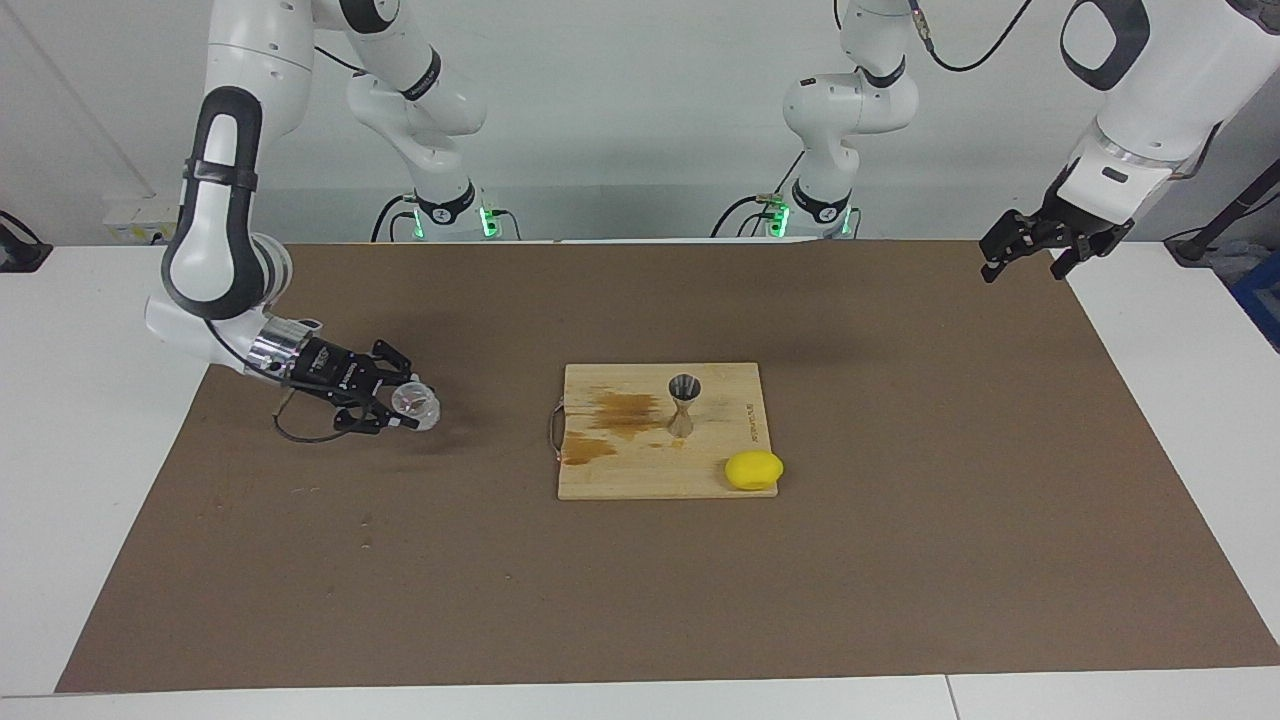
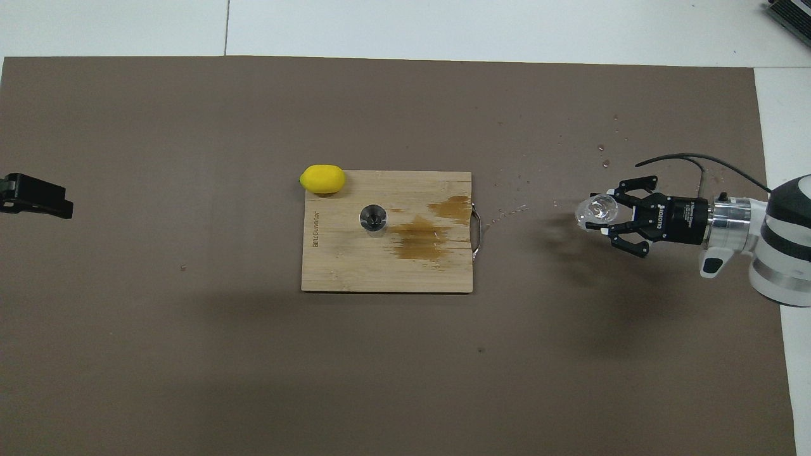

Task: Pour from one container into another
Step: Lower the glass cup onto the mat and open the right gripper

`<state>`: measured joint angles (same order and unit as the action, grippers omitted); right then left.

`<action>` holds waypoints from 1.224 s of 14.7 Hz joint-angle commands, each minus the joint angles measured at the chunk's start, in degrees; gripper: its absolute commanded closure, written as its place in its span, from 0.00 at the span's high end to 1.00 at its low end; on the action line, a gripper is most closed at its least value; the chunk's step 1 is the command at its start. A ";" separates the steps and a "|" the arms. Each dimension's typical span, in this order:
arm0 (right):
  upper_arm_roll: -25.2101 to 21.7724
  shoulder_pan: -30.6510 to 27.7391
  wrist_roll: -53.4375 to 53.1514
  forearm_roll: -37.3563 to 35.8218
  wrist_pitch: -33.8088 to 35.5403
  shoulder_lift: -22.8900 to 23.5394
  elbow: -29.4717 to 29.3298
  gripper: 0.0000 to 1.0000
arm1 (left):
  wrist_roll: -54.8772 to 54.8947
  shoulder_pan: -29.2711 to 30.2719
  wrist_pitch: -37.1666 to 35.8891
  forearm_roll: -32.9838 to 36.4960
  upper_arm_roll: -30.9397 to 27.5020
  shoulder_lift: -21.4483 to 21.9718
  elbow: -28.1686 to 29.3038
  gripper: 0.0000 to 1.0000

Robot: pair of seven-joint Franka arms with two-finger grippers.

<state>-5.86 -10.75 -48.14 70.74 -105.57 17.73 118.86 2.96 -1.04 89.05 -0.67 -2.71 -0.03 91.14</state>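
Observation:
My right gripper keeps holding the cup for now, since the clear glass cup [image 1: 416,404] hangs above the brown mat and its shadow stands apart. It should lower the cup about 6 cm first, then open to let go.
A small clear glass cup [image 1: 416,404] sits between the fingers of my right gripper [image 1: 408,408], low over the brown mat toward the right arm's end of the table. The gripper lies nearly level and is shut on the cup, which also shows in the overhead view [image 2: 594,211] in the same gripper [image 2: 599,213]. The silvery hourglass jigger [image 1: 684,402] stands upright on a wooden board [image 1: 620,480], well apart from the cup; from above, the jigger [image 2: 373,218] shows its open top. My left gripper [image 1: 1028,258] waits open, raised over the mat's edge at the left arm's end.
A yellow lemon [image 1: 754,470] lies at the board's corner farthest from the robots, also visible from above [image 2: 323,178]. Brown wet stains [image 2: 421,237] mark the board [image 2: 355,272]. Small droplets [image 2: 605,161] dot the mat [image 1: 900,560] near the right gripper.

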 commanded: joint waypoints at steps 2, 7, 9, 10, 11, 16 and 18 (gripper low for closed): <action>0.77 -4.36 2.17 0.45 0.28 2.92 -0.47 0.00 | -0.50 0.60 -1.16 0.76 0.60 0.82 0.01 1.00; 0.77 -5.60 3.49 0.19 -2.52 4.77 -0.56 0.00 | -0.41 0.60 -1.16 0.76 0.51 0.82 0.01 1.00; 0.77 -4.90 5.77 0.27 -4.37 4.86 -0.30 0.00 | -0.41 0.60 -1.16 0.76 0.51 0.82 0.01 1.00; 0.77 -4.64 6.82 0.19 -4.38 4.95 -0.21 0.00 | -0.41 0.60 -1.16 0.76 0.51 0.82 0.01 1.00; 0.77 -4.55 7.62 0.10 -4.20 4.86 -0.03 0.00 | -0.41 0.60 -1.16 0.76 0.51 0.82 -0.08 1.00; 0.85 -4.02 9.29 -0.95 -1.04 4.68 0.41 0.00 | -0.41 0.60 -1.16 0.76 0.60 0.82 -0.08 1.00; 0.85 -4.28 9.29 -2.27 -0.86 4.60 0.93 0.00 | -0.50 0.60 -0.98 0.76 0.78 0.82 -0.08 1.00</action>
<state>-5.06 -14.41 -40.64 69.82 -107.65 22.52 119.04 2.96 -1.00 88.97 -0.67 -2.62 0.07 91.14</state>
